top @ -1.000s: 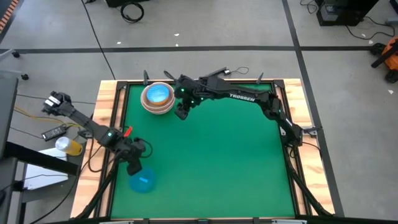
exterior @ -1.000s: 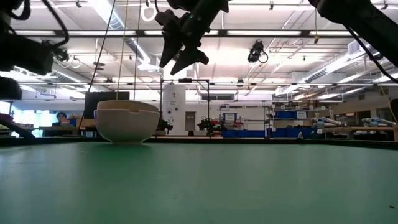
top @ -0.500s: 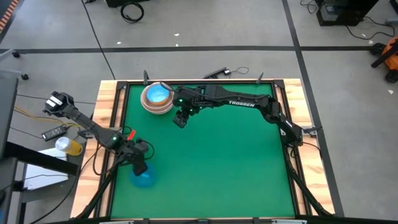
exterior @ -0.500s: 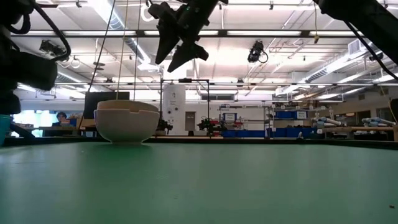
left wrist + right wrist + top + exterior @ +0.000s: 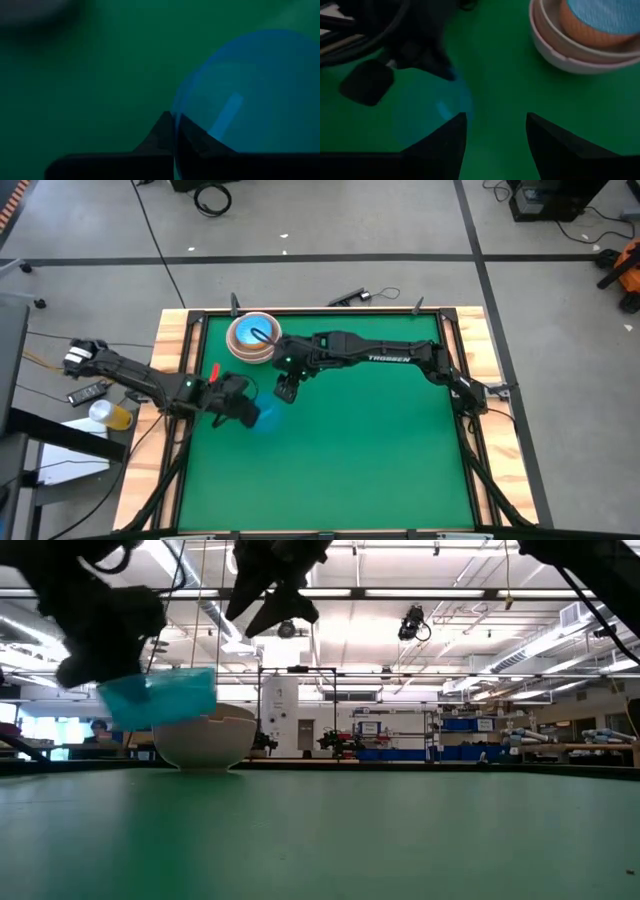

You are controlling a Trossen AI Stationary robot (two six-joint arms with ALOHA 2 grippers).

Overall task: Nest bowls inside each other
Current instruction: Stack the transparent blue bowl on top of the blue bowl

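Note:
The plain blue bowl will go into the stack of bowls, so my right gripper will next grab the plain blue bowl by its rim [image 5: 470, 102].
A plain blue bowl [image 5: 267, 418] hangs above the green mat at the left middle, with my left gripper [image 5: 250, 410] shut on it. In the low view the bowl [image 5: 160, 698] is tilted and clear of the table. A stack of nested bowls [image 5: 252, 337] stands on its base near the far edge: pale outside, tan within, a patterned blue one innermost [image 5: 600, 12]. My right gripper [image 5: 285, 390] hovers open just right of the held bowl, nothing between its fingers [image 5: 445, 140]. My left gripper grips the blue bowl by its rim [image 5: 175, 117], one finger [image 5: 157, 135] outside the wall and the other [image 5: 197, 142] inside. It reaches in from the table's left, slanting down. The bowl is lifted clear and tilted, extending beyond the fingers toward the table's right.
A wooden frame [image 5: 180, 370] borders the mat. The right arm [image 5: 390, 355] stretches across the far half of the table from the right. The mat's near and right parts [image 5: 380, 460] are bare green. A bottle and cables [image 5: 105, 412] lie off the table at the left.
My left gripper has taken hold of the blue bowl at the near left corner, lifted it clear of the mat and swung it toward the far edge and the right, toward the stack; the bowl now hangs tilted. My right gripper has drifted from beside the stack toward the near edge, still open.

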